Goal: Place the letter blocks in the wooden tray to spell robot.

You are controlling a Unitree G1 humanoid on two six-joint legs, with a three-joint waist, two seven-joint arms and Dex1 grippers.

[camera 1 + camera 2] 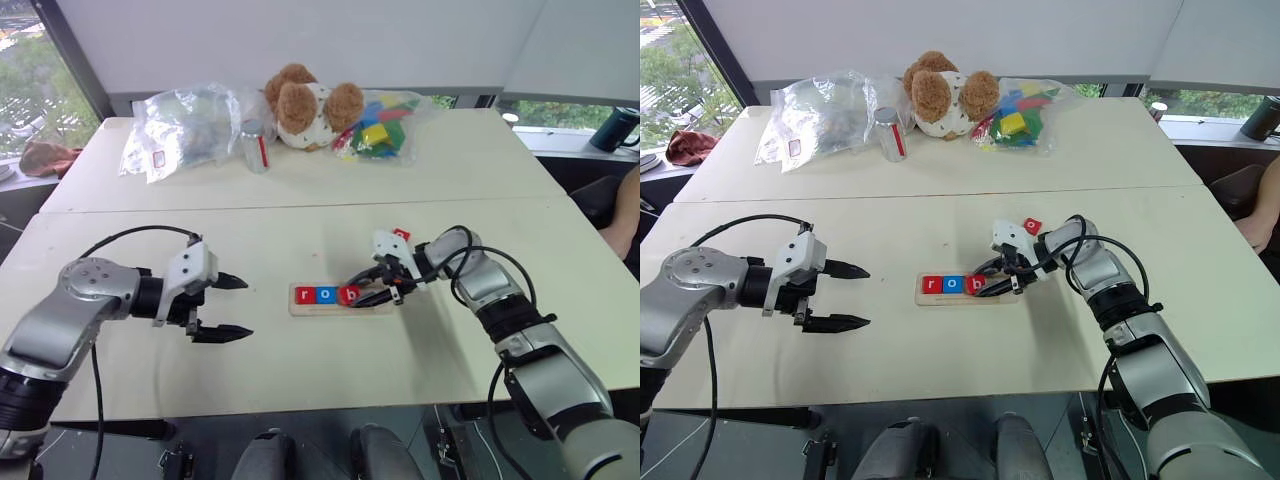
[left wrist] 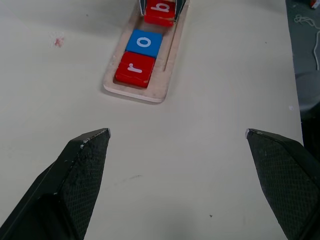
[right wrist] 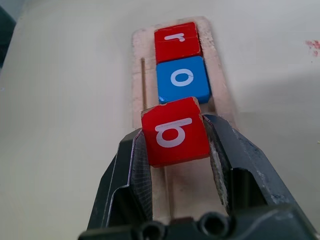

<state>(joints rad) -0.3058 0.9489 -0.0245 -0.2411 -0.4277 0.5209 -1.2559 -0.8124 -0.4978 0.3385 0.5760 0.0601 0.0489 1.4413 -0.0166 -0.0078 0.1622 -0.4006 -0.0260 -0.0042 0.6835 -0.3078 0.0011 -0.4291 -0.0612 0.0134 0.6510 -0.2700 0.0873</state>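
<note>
The red "b" block is above the wooden tray, next to the blue "o" block. My right gripper should open now.
The wooden tray (image 1: 378, 304) lies mid-table. In its groove sit a red "r" block (image 1: 304, 294) and a blue "o" block (image 1: 326, 295) side by side. My right gripper (image 3: 175, 132) is shut on the red "b" block (image 3: 175, 132), holding it tilted over the tray right after the "o". Another red letter block (image 1: 401, 235) lies on the table just behind the right wrist. My left gripper (image 1: 247, 307) hangs open and empty to the left of the tray, pointing at it.
At the far side of the back table stand a teddy bear (image 1: 305, 105), a clear bag of multicoloured toy blocks (image 1: 385, 125), a crumpled plastic bag (image 1: 185, 125) and a silver drink can (image 1: 257, 145). A person's arm (image 1: 625, 215) shows at the right edge.
</note>
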